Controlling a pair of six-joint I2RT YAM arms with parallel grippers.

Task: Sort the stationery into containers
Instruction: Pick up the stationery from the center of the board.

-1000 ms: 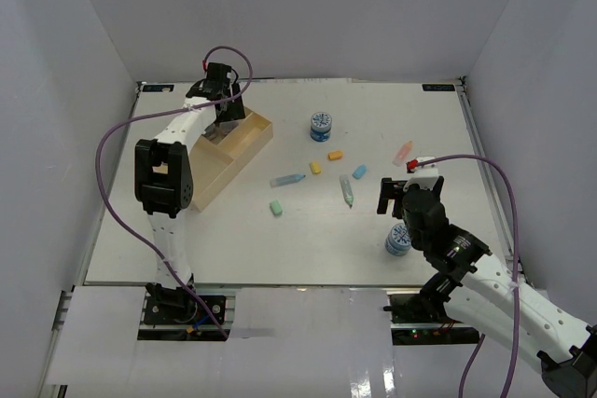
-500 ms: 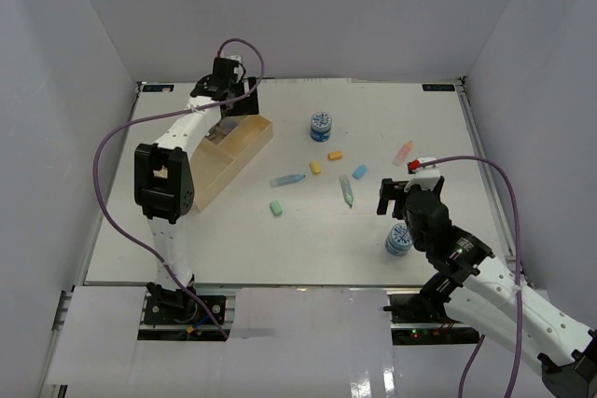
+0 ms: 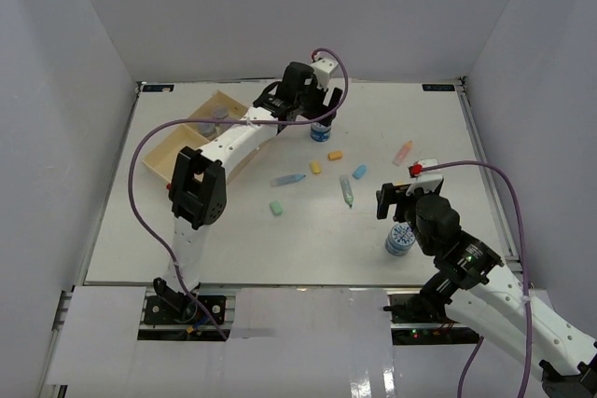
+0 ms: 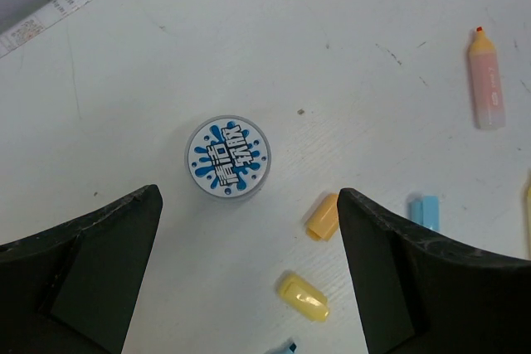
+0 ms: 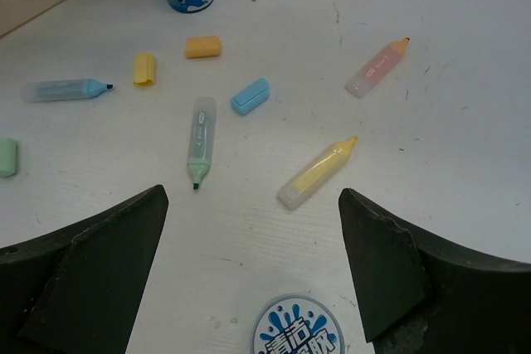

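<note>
My left gripper reaches the blue-and-white jar and grabs its round body point(image 3: 321, 132) point(image 4: 228, 157) next, so the jar's bottom stays free to rest in a tray section.
A blue-and-white jar point(image 4: 227, 157) stands upright just ahead of my open left gripper point(image 4: 249, 195), which hovers over it point(image 3: 321, 130) with nothing between the fingers. An orange cap point(image 4: 323, 216) and a yellow cap point(image 4: 304, 297) lie near the right finger. My right gripper point(image 5: 253, 195) is open and empty above a second blue-and-white jar point(image 5: 298, 327), with a yellow stick point(image 5: 317, 173) and a green stick point(image 5: 199, 140) ahead of it. The pale-wood tray point(image 3: 177, 148) at the back left holds clear jars of paper clips.
Loose on the table lie a blue stick point(image 3: 287, 179), a green cap point(image 3: 276, 207), a blue cap point(image 3: 359, 171) and a pink stick point(image 3: 403, 151). White walls enclose the table on three sides. The left arm stretches across the tray's right end.
My left arm has swung right, from over the tray to above the far blue-and-white jar. The right arm has hardly moved.
</note>
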